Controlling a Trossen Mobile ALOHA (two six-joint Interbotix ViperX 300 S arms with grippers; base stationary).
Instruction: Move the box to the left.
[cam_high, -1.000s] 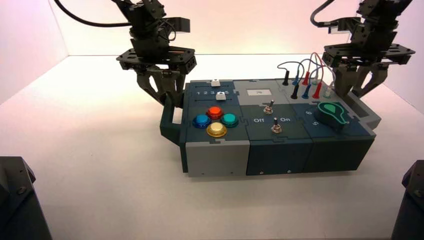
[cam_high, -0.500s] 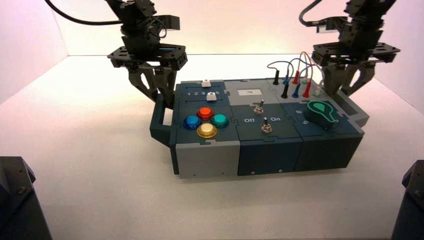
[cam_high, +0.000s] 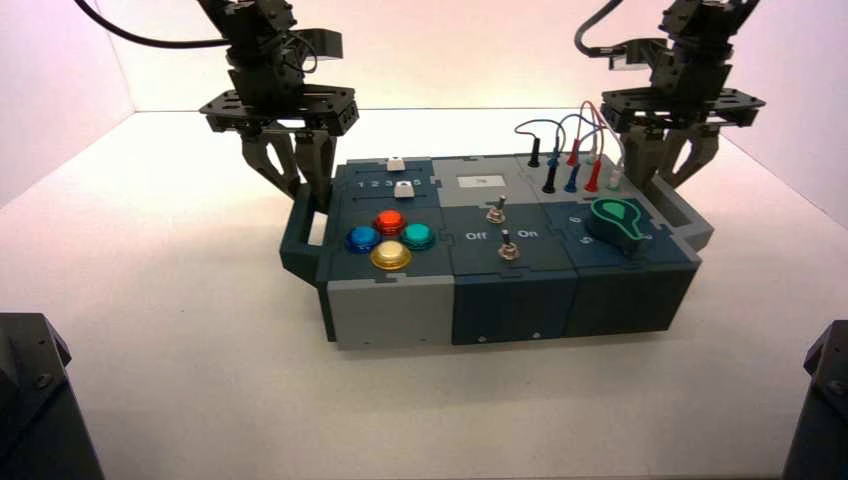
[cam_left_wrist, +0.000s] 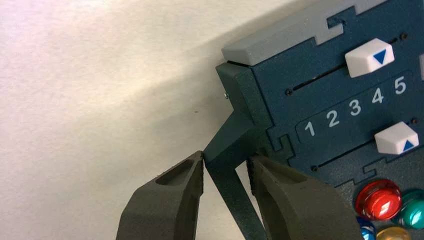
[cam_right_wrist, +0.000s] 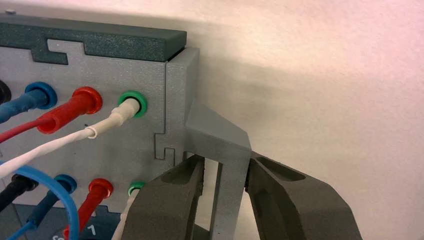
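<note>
The box body (cam_high: 500, 240) is much wider than my open fingers, so I am pushing the box with my open right gripper by its slim grey handle bar (cam_high: 684, 214).
The long dark teal and grey box (cam_high: 500, 290) stands on the white table, with four coloured buttons (cam_high: 389, 238), toggle switches (cam_high: 500, 228), a green knob (cam_high: 617, 218) and coloured wires (cam_high: 565, 150). My left gripper (cam_high: 305, 192) is open and straddles the teal handle (cam_high: 297, 240) at the box's left end. In the left wrist view (cam_left_wrist: 226, 165) the outer finger touches the handle bar (cam_left_wrist: 235, 200) and the inner one stands a little apart. My right gripper (cam_high: 668, 175) is open and straddles the grey right handle (cam_high: 690, 222). In the right wrist view (cam_right_wrist: 224, 167) its outer finger presses the handle (cam_right_wrist: 227, 190).
White walls close the table at the back and both sides. Two dark robot bases sit at the near left corner (cam_high: 30, 400) and near right corner (cam_high: 825, 400). Two white sliders (cam_left_wrist: 369, 57) by the numbers 1 to 5 are beside the left handle.
The box has slid steadily to the left across the table, and both grippers have moved left with it, staying at their handles.
</note>
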